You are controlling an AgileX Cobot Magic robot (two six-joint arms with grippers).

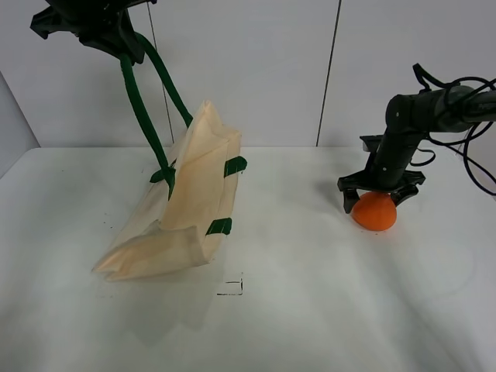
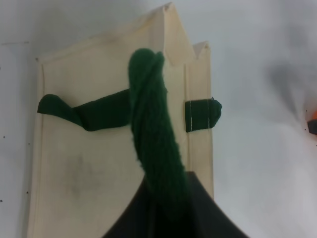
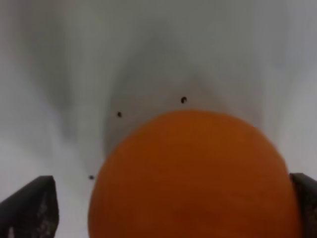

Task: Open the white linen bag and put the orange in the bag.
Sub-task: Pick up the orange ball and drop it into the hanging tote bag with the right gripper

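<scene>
I should grab the orange (image 1: 374,213) by its round sides with my right gripper next. Then I should put it in the beige linen bag (image 1: 194,201).
The beige linen bag (image 1: 194,201) hangs tilted, its bottom resting on the table and its top lifted by a dark green strap (image 1: 143,108). My left gripper (image 1: 116,35) is high at the top left, shut on that strap. The left wrist view shows the strap (image 2: 153,129) running down to the bag (image 2: 99,163) from the gripper (image 2: 173,213). The orange (image 1: 374,213) sits on the table at the right. My right gripper (image 1: 375,200) is lowered over it, open, one finger on each side. The right wrist view shows the orange (image 3: 193,168) between the fingertips (image 3: 29,208), with a gap on one side.
The white table (image 1: 310,310) has a small black corner mark (image 1: 230,288) in front of the bag. A white wall stands behind. Black cables (image 1: 465,147) loop off the right arm near the table's right edge.
</scene>
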